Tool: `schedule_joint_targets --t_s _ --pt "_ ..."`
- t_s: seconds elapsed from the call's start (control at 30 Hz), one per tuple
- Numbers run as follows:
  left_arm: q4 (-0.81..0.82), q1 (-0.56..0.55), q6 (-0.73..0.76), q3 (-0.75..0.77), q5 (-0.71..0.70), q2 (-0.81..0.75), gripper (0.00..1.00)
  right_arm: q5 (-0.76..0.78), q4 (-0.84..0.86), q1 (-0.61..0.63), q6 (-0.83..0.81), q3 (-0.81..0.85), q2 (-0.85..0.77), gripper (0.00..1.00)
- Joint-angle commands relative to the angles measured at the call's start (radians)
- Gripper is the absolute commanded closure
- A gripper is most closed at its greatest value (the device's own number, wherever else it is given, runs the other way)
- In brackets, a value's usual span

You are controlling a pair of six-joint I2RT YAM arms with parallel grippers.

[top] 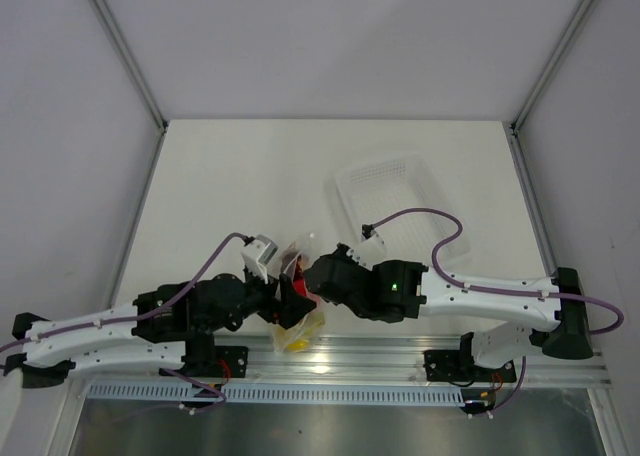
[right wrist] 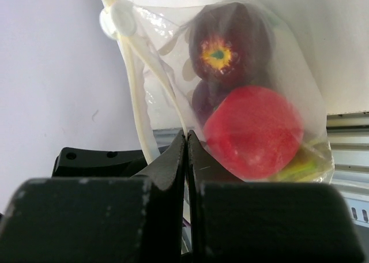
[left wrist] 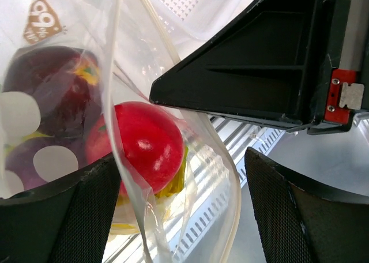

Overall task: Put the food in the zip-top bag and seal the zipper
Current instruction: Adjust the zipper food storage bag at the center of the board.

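The bag's edge far from the zipper pull should be grabbed next by my left gripper, so that my right gripper is free to let go and take hold of the bag near the zipper pull.
The zip-top bag (top: 298, 316) hangs between my two grippers at the table's near edge. It holds the red round fruit (left wrist: 141, 145), the dark red apple (left wrist: 52, 90), a purple piece (right wrist: 202, 104) and the yellow banana bunch (right wrist: 302, 165). My right gripper (right wrist: 187, 137) is shut on the bag's edge, beside the white zipper strip (right wrist: 135, 90). My left gripper (left wrist: 179, 211) is open, its fingers standing either side of the bag's lower part without pinching it. The right gripper's black fingers (left wrist: 242, 72) cross the left wrist view above the fruit.
The rigid translucent tray (top: 395, 201) lies on the white table behind the right arm. A metal rail (top: 400, 361) runs along the near edge just under the bag. White walls close in the left, right and back.
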Motion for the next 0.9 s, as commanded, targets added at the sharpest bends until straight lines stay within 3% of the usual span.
schedule_joint_targets --t_s 0.0,0.2,0.5,0.6,0.8,0.87 --pt "0.025 -0.022 -0.011 0.019 -0.016 0.022 0.14 0.036 0.037 0.009 0.039 0.014 -0.005 1.00" --pt "-0.050 -0.108 -0.063 0.062 -0.174 0.076 0.14 0.046 0.016 0.009 0.080 0.011 -0.008 1.00" --pt "-0.252 -0.248 -0.262 0.183 -0.388 0.269 0.17 0.044 0.023 0.014 0.148 -0.008 0.001 1.00" --pt "-0.269 -0.262 -0.301 0.180 -0.409 0.292 0.25 0.043 0.022 0.017 0.154 -0.009 -0.003 1.00" --pt "-0.246 -0.262 -0.324 0.143 -0.404 0.272 0.60 0.046 0.029 0.018 0.166 -0.029 -0.014 1.00" --pt "-0.246 -0.262 -0.327 0.142 -0.406 0.272 0.67 0.043 0.037 0.018 0.166 -0.031 -0.011 1.00"
